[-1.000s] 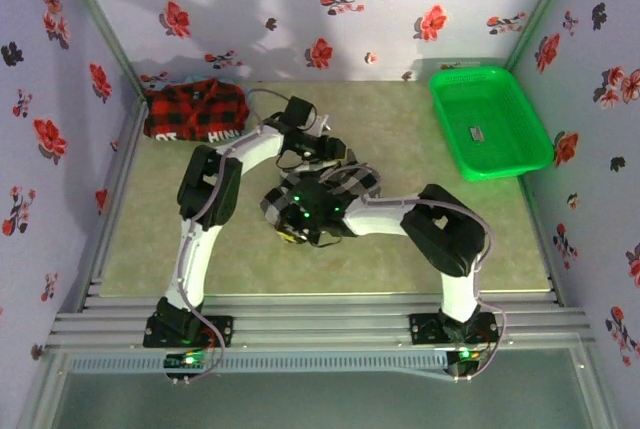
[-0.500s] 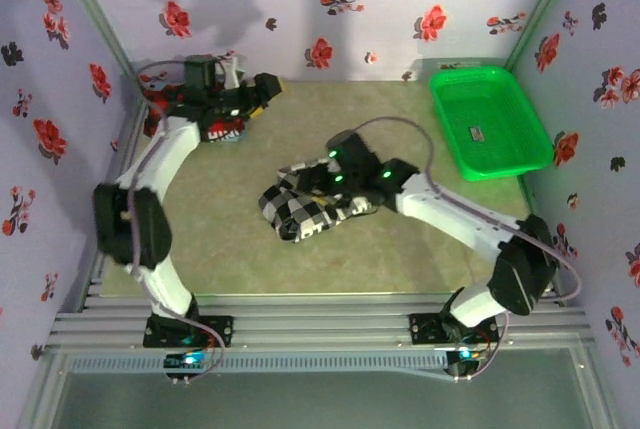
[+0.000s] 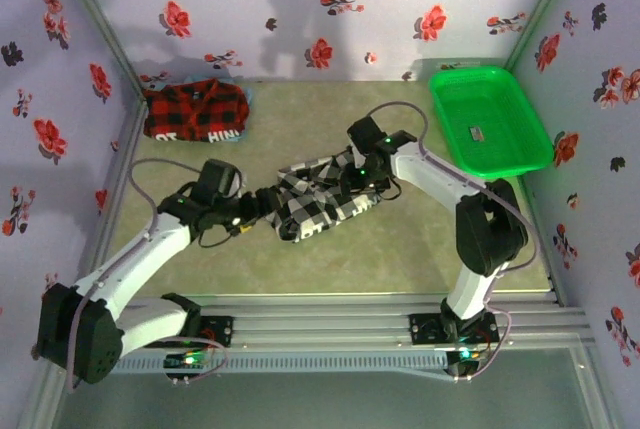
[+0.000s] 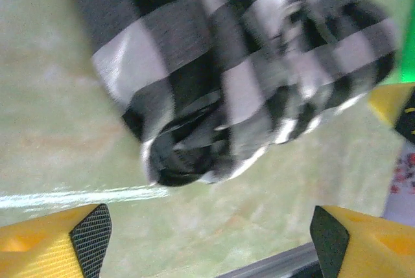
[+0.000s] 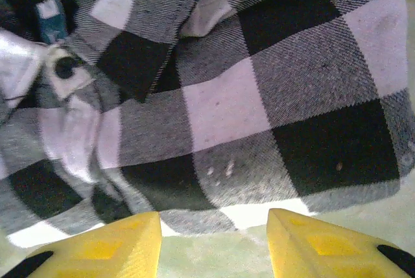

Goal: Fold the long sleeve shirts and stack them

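Note:
I will next use my left gripper to pick up the checked shirt [image 3: 322, 197] by the shirt's end that faces the gripper. The rest of it stays free to stack over the plaid shirt.
The black-and-white checked shirt [image 3: 322, 197] lies bunched in the middle of the table, and its crumpled cloth [image 4: 246, 77] lies on the table ahead of the left wrist camera. My left gripper [image 3: 262, 203] is at its left end, open wide [image 4: 207, 232], with bare table between the fingers. My right gripper [image 3: 362, 181] is at the shirt's right end, open [image 5: 214, 252], with the cloth's edge [image 5: 259, 213] just beyond its yellow fingertips. The red-and-black plaid shirt [image 3: 195, 114] with white lettering lies folded at the back left corner.
A green plastic basket [image 3: 490, 121] stands at the back right against the wall. Flowered walls close in the table on three sides. Metal rails [image 3: 320, 327] run along the near edge by the arm bases.
The left arm swung out to the back left corner and came back to the checked shirt's left end. The right gripper moved to its right end and opened. The shirt still lies bunched, about as spread out as before.

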Controlling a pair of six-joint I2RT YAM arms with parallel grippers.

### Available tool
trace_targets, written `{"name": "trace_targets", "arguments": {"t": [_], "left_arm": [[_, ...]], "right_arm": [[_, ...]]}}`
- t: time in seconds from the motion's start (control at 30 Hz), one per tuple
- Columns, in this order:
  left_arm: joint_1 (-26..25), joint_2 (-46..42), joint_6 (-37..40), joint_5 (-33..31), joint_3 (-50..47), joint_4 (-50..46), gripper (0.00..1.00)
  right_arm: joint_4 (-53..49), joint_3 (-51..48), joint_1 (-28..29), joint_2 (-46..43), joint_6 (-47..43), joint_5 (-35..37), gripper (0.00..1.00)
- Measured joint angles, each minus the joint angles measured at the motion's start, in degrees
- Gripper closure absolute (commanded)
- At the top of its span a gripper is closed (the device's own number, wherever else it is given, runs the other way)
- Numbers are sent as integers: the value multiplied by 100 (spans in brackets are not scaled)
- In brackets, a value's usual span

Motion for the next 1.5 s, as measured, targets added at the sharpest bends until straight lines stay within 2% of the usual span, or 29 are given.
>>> {"name": "trace_targets", "arguments": {"t": [0.13, 0.27, 0.37, 0.5, 0.67, 0.93, 1.03, 1.1, 1.17, 1.23, 1.3, 1.43, 1.5], "left_arm": [[-155, 240, -382, -323, -103, 247, 17], [-190, 837, -699, -398, -219, 1137, 15], [-254, 1346, -955, -376, -356, 1873, 15], [-378, 1858, -1185, -363, -437, 2334, 15], [-466, 1871, -1405, -461, -640, 2520, 11], [-470, 1943, -1467, -597, -715, 2977, 13], [-481, 2114, -1482, -634, -715, 3193, 19], [-483, 2194, -1484, -640, -715, 3357, 29], [-487, 2282, -1469, -643, -715, 3488, 45], [-494, 2347, -1408, -649, -715, 3558, 66], [-492, 2356, -1364, -667, -715, 3569, 78], [-485, 2356, -1051, -695, -564, 3338, 88], [-472, 2356, -789, -702, -289, 2990, 90]], "right_arm": [[216, -214, -17, 256, -205, 57, 55], [448, -466, -17, 479, -192, 37, 57], [675, -678, -11, 501, -46, -26, 59], [1014, -964, 63, 474, 310, -186, 59], [1340, -1309, 282, 251, 758, -367, 59], [1412, -1366, 361, 214, 966, -581, 57], [1416, -1366, 358, 214, 966, -621, 57], [1416, -1366, 361, 214, 968, -651, 57], [1416, -1366, 358, 214, 968, -686, 57], [1419, -1366, 358, 214, 973, -726, 56], [1419, -1366, 358, 212, 1005, -752, 54], [1423, -1419, 363, 107, 1016, -833, 47], [1401, -1486, 369, -85, 1019, -855, 40]]}}
